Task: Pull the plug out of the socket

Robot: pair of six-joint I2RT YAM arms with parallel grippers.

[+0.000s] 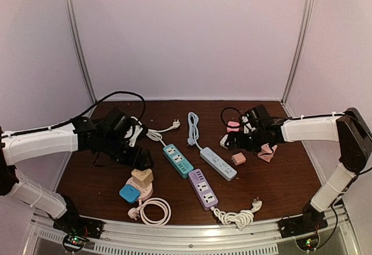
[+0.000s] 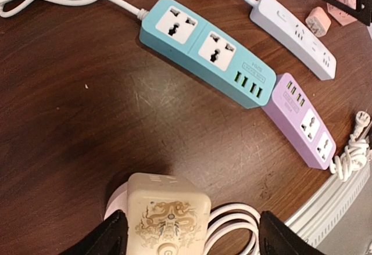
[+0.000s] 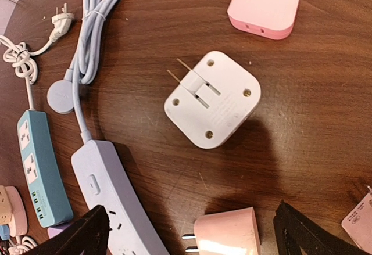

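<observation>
My left gripper grabs the beige plug block (image 1: pixel 142 177) (image 2: pixel 168 217) across opposite sides next, leaving the pink socket free, to pull the plug block off.
A beige plug block with a gold dragon print (image 2: pixel 165 217) sits plugged into a round pink socket (image 2: pixel 114 196); both show in the top view, plug (image 1: pixel 142 177) on socket (image 1: pixel 138 189). My left gripper (image 2: pixel 189 240) is open and straddles the plug from above. Its left finger (image 2: pixel 102 240) is close beside the plug and its right finger (image 2: pixel 285 237) stands well apart, over a white cord coil. In the top view the left gripper (image 1: pixel 141 162) hovers just behind the plug. My right gripper (image 3: pixel 195 234) is open over a loose pink plug (image 3: pixel 229 234) at the right of the table.
A blue plug (image 1: pixel 129 193) also sits on the pink socket. Teal (image 1: pixel 178 160), pale grey (image 1: pixel 218 163) and purple (image 1: pixel 203 189) power strips lie mid-table. A white adapter (image 3: pixel 212 98) and a pink adapter (image 3: pixel 264 2) lie near the right gripper. Coiled cords lie at the front.
</observation>
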